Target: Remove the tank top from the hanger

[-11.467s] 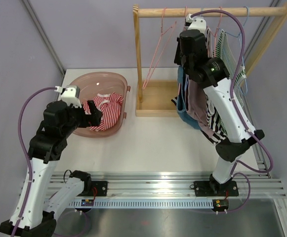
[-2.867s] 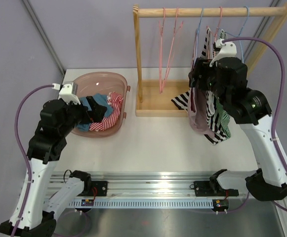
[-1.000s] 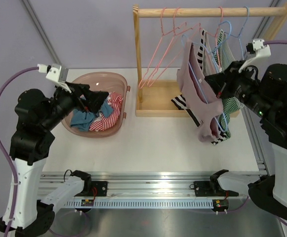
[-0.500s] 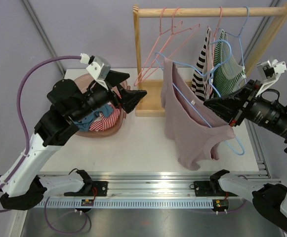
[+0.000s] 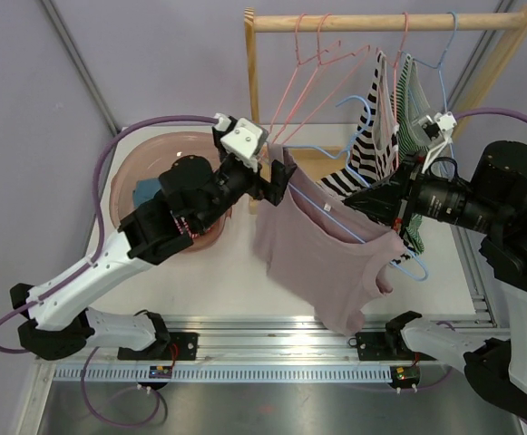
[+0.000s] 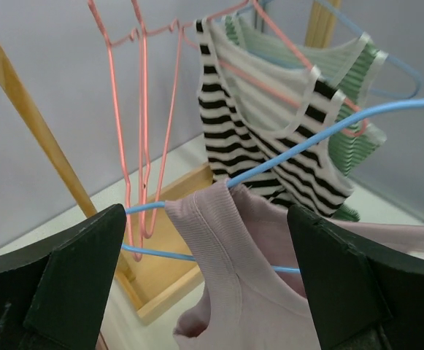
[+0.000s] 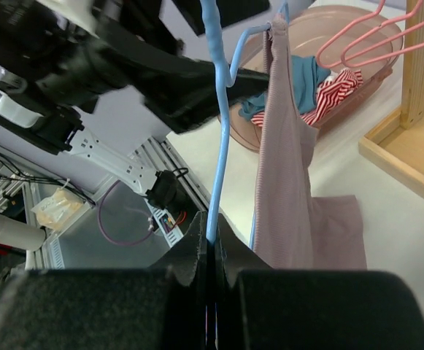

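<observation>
I should grab the mauve tank top by its shoulder strap [image 6: 212, 226] with my left gripper and leave the hanger's wire free, to slip the top off the hanger.
A mauve tank top [image 5: 317, 258] hangs on a blue wire hanger [image 5: 414, 268], held in the air in front of the wooden rack. My right gripper [image 5: 374, 201] is shut on the hanger's wire; in the right wrist view the jaws [image 7: 212, 244] pinch the blue wire [image 7: 219, 146], with the tank top [image 7: 284, 182] hanging beside it. My left gripper [image 5: 277, 179] is open at the top's left shoulder. In the left wrist view its fingers [image 6: 73, 277] stand either side of the shoulder strap [image 6: 212, 226] without touching it, and the hanger [image 6: 343, 127] runs across.
The wooden rack [image 5: 253, 109] holds pink hangers [image 5: 304, 72], a black-and-white striped top [image 5: 367, 136] and a green striped top [image 5: 419, 104] just behind the held hanger. A pink basin [image 5: 129, 163] with clothes sits at the left, partly under my left arm.
My left arm has swung right from above the basin to the tank top's shoulder. My right gripper has carried the hanger and top leftward toward it.
</observation>
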You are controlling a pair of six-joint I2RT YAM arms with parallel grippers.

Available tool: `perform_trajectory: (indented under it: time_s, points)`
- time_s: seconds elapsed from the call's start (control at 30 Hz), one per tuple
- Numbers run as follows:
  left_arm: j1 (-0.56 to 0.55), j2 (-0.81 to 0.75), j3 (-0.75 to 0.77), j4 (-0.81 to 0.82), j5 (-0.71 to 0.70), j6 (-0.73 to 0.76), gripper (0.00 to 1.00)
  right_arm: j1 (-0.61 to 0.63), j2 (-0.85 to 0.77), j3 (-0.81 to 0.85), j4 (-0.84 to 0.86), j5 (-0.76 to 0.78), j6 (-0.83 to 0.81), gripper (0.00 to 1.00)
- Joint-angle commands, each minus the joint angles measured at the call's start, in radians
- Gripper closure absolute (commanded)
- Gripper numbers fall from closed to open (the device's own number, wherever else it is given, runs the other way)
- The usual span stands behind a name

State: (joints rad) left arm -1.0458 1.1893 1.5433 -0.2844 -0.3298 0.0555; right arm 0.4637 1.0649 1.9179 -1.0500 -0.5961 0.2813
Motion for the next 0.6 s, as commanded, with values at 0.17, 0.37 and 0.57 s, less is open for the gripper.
perform_trajectory:
  time_s: [0.17,0.37,0.57]
  points:
    - [-0.008,0.027,-0.049,0.051,-0.091,0.015,0.26,0.001,-0.049,-0.011,0.09,0.073,-0.033,1.0]
    - [-0.008,0.044,-0.052,0.044,-0.13,0.021,0.81,0.001,-0.069,-0.048,0.093,0.096,-0.047,1.0]
    - [0.024,0.027,-0.054,0.005,-0.346,-0.037,1.0,0.0,-0.135,-0.147,0.068,0.049,-0.114,1.0]
